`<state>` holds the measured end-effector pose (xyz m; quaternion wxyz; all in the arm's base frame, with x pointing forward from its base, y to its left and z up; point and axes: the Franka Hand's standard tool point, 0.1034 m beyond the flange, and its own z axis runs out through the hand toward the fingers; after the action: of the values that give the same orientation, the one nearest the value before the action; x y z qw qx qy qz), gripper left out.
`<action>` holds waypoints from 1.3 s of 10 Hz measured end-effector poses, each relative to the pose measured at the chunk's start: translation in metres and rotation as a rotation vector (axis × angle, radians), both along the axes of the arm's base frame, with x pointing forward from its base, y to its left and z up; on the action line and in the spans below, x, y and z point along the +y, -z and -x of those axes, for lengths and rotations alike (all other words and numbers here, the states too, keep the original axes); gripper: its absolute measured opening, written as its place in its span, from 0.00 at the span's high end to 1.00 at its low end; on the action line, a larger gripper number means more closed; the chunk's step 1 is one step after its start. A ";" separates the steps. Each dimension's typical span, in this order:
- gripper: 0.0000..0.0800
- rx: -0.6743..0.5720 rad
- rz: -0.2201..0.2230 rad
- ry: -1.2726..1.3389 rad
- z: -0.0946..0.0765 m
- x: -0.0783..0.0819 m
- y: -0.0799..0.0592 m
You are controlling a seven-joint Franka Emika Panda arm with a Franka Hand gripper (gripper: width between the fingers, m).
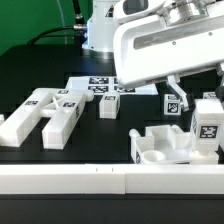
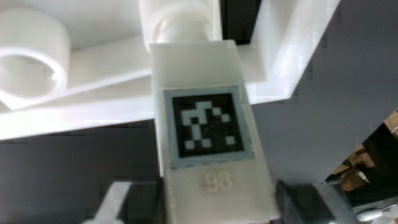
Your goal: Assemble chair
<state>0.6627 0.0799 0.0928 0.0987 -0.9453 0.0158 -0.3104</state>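
The bar's lower end sits down in the slotted seat block beside the round socket and the bar would stand, so it is now time to release it.
My gripper (image 2: 208, 205) is shut on a white chair bar (image 2: 205, 120) that carries a black-and-white tag. One finger (image 2: 125, 200) presses each side of it. The bar's far end touches the slotted seat block (image 2: 63, 75), beside a round socket. In the exterior view the bar (image 1: 207, 128) stands upright at the seat block's (image 1: 160, 148) right end. The big white gripper (image 1: 204, 95) reaches down onto the bar's top.
Long tagged chair bars (image 1: 45, 115) lie at the exterior view's left, a shorter piece (image 1: 108, 105) beside them. A tagged cube (image 1: 172, 100) sits behind the seat block. The marker board (image 1: 92, 85) lies at the back. A low white wall (image 1: 100, 182) runs along the front.
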 end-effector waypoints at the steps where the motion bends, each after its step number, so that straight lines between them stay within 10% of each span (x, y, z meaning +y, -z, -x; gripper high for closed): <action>1: 0.62 -0.011 0.004 0.005 0.000 0.000 0.000; 7: 0.62 -0.017 0.010 -0.009 0.001 0.004 0.002; 9: 0.26 -0.014 0.010 -0.010 0.001 0.004 0.003; 13: 0.19 -0.013 0.009 -0.010 0.002 0.004 0.004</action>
<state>0.6611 0.0837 0.0889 0.0959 -0.9439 0.0089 -0.3160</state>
